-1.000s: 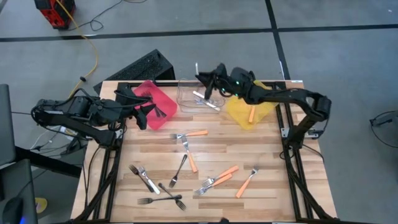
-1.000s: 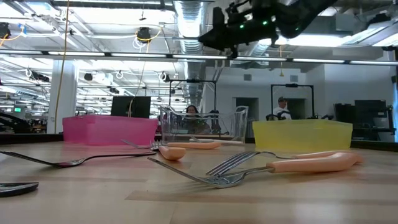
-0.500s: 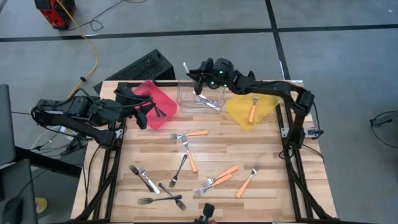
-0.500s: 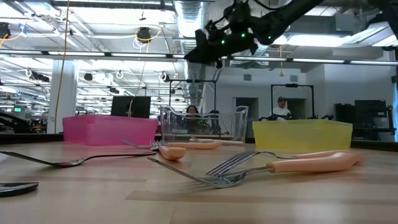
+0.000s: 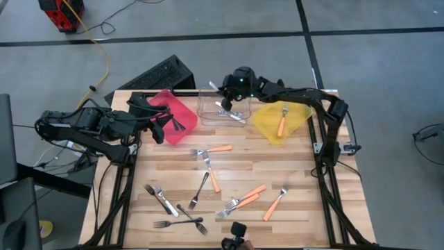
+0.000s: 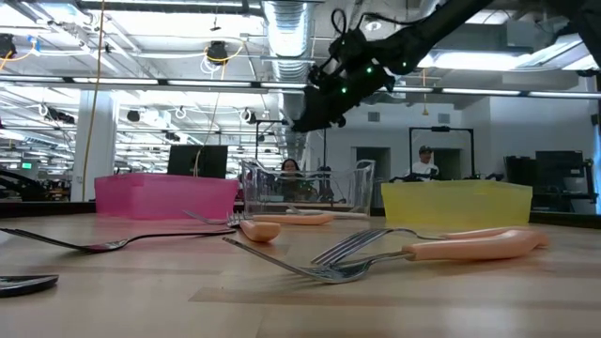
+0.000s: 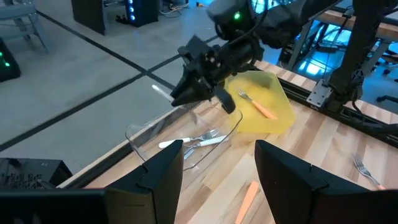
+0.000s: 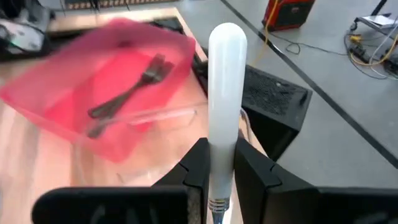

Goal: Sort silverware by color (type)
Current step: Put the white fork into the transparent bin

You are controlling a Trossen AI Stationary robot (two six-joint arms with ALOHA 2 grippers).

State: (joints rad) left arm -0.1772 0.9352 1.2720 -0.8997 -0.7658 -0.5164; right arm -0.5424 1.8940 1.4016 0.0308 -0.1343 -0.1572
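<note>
The fork's handle is still above the clear bin's rim. My right gripper keeps hold of the fork's white handle until it is below that rim.
My right gripper hangs over the clear bin at the table's far edge, shut on a pale, silver-white fork. The fork's handle also shows in the left wrist view. Silver forks lie in the clear bin. The red bin holds dark forks. The yellow bin holds an orange-handled fork. My left gripper is open and empty beside the red bin's left side. Several forks of all three kinds lie on the table. My right gripper pinches the fork's handle between its two fingers, low on the handle near a ridged neck. The fingers lie along the handle, whose rounded free end sticks out past the fingertips. The fork is lifted clear above the clear bin, and its head is hidden.
The three bins stand side by side along the far edge. Loose forks are scattered over the table's middle and near part. A black box lies on the floor behind the far left corner. People show in the room beyond the table.
My right gripper, with the fork, has gone down toward the clear bin and tipped downward. It no longer covers the yellow bin, where an orange-handled fork now shows.
</note>
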